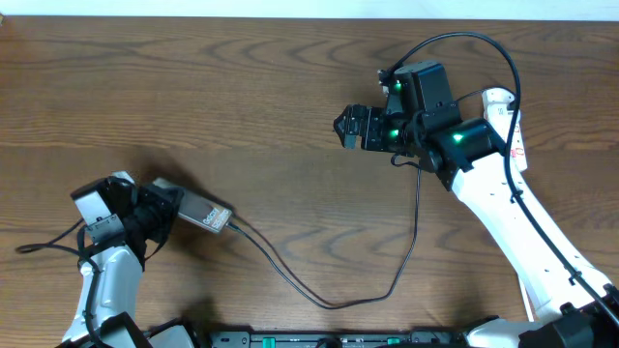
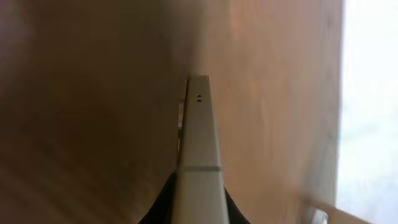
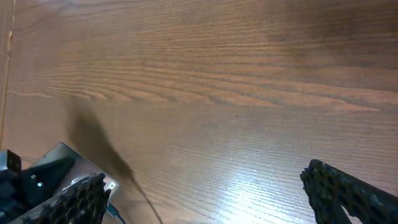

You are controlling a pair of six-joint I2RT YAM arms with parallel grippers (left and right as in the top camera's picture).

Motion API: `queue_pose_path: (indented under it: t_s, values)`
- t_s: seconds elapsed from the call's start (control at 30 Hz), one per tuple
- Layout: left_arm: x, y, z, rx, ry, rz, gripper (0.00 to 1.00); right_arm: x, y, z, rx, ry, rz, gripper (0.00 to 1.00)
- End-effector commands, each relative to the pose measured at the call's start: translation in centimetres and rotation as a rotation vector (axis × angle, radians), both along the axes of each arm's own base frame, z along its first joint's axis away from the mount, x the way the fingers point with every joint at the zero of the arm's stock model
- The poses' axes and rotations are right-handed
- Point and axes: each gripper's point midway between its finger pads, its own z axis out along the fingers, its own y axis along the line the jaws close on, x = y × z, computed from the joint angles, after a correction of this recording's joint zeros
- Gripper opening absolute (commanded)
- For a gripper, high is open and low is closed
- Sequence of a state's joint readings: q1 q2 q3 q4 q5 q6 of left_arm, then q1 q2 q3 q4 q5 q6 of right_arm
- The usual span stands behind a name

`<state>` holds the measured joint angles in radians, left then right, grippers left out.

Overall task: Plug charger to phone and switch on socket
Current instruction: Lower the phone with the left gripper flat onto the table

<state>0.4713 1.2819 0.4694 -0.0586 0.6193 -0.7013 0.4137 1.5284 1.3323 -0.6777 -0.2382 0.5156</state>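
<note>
The phone [image 1: 205,216] hangs above the table, the cable's shadow lying apart, and would come down onto the table if released, so my left gripper keeps holding it for now.
My left gripper [image 1: 166,207] at the lower left is shut on the phone [image 1: 205,216], a silvery-grey slab pointing right just above the table. In the left wrist view the phone's silvery edge [image 2: 199,137] runs out from between the black jaws [image 2: 198,208]. The charger, a thin black cable [image 1: 329,304], meets the phone's right end, loops along the front and rises under the right arm. My right gripper [image 1: 346,127] hangs open and empty over the table's middle right; its fingers [image 3: 205,190] are spread wide. The phone [image 3: 59,163] and cable [image 3: 138,191] show at its lower left. The white socket [image 1: 511,135] with red marks lies partly under the right arm.
The brown wooden table [image 1: 242,87] bears nothing else in view. The right arm's own black cable [image 1: 484,43] arcs over its wrist. A black rail [image 1: 319,338] runs along the front edge.
</note>
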Motion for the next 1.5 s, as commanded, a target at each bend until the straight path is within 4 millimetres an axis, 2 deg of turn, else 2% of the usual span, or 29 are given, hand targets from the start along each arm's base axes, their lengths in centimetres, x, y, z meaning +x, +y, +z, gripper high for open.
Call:
queue_pose_path:
  t_s: [0.0,0.23,0.5,0.7,0.9,1.1,1.2,1.37,1.47]
  values:
    - [-0.2,0.7,-0.1,0.020,0.023,0.031,0.07,-0.1,0.1,0.9,-0.002,-0.024,0.002,0.99]
    - [-1.9,0.0,-1.5,-0.094,0.151,0.125,0.07,-0.2,0.0,0.7,0.003,-0.008,-0.010,0.99]
    - [-3.1,-0.6,-3.1,-0.133,0.236,0.132,0.07,-0.2,0.0,0.7,0.007,-0.001,-0.017,0.99]
    - [-4.2,-1.2,-5.5,-0.178,0.337,0.132,0.08,-0.3,0.0,0.7,0.007,-0.001,-0.017,0.99]
    - [-4.6,-1.4,-6.2,-0.191,0.369,0.132,0.09,-0.2,0.0,0.7,0.007,-0.001,-0.017,0.99]
    - [-4.6,-1.4,-6.2,-0.188,0.368,0.125,0.36,-0.2,0.0,0.7,0.007,-0.002,-0.017,0.99]
    - [-4.7,-1.4,-6.3,-0.190,0.374,0.125,0.37,-0.2,0.0,0.7,0.007,-0.002,-0.017,0.99]
    - [-5.4,-1.8,-6.5,-0.192,0.400,0.107,0.53,-0.2,0.0,0.7,0.007,-0.002,-0.017,0.99]
    - [-6.0,-2.1,-6.6,-0.191,0.419,0.089,0.55,-0.2,0.0,0.7,0.007,-0.001,-0.017,0.99]
